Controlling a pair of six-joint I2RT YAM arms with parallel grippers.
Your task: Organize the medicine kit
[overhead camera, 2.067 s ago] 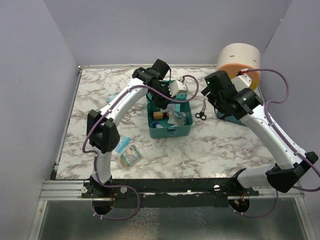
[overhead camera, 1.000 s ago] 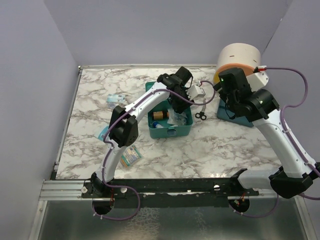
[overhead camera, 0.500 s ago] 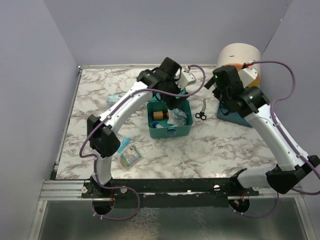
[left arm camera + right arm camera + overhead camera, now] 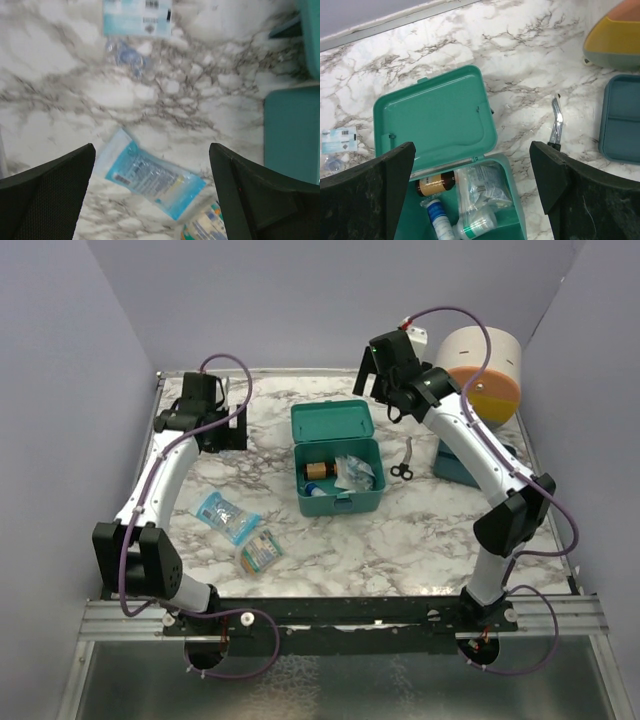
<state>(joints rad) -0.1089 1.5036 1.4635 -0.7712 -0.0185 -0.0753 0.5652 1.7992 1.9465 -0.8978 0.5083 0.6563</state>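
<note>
I should next use my left gripper to hold the blue packet by its printed middle (image 4: 228,516). Both ends then stay free to fold into the kit (image 4: 338,502).
The teal medicine kit (image 4: 338,502) (image 4: 514,200) stands mid-table with its lid (image 4: 332,423) (image 4: 435,117) folded back flat. Inside lie a brown bottle (image 4: 435,184), a white tube (image 4: 437,215), a clear packet (image 4: 482,187) and a small white bottle (image 4: 477,222). My right gripper (image 4: 375,375) (image 4: 470,150) hovers high over the lid, open and empty. At the table's left my left gripper (image 4: 225,430) (image 4: 152,150) hangs open and empty above a blue packet (image 4: 150,175) (image 4: 227,515). The kit's edge (image 4: 292,135) shows at the right of the left wrist view.
A colourful packet (image 4: 260,552) (image 4: 205,227) lies near the blue one, and a pale packet (image 4: 137,17) (image 4: 337,140) lies farther back. Scissors (image 4: 403,462) (image 4: 556,125) rest right of the kit, beside a flat teal tray (image 4: 460,465) (image 4: 622,120) and the round drawer unit (image 4: 480,370) (image 4: 617,35).
The left arm has drawn away from the kit; the right one has come left, toward it. The left one swung far out to the left side of the table; the right one moved toward the back wall. Both stand wide open now.
</note>
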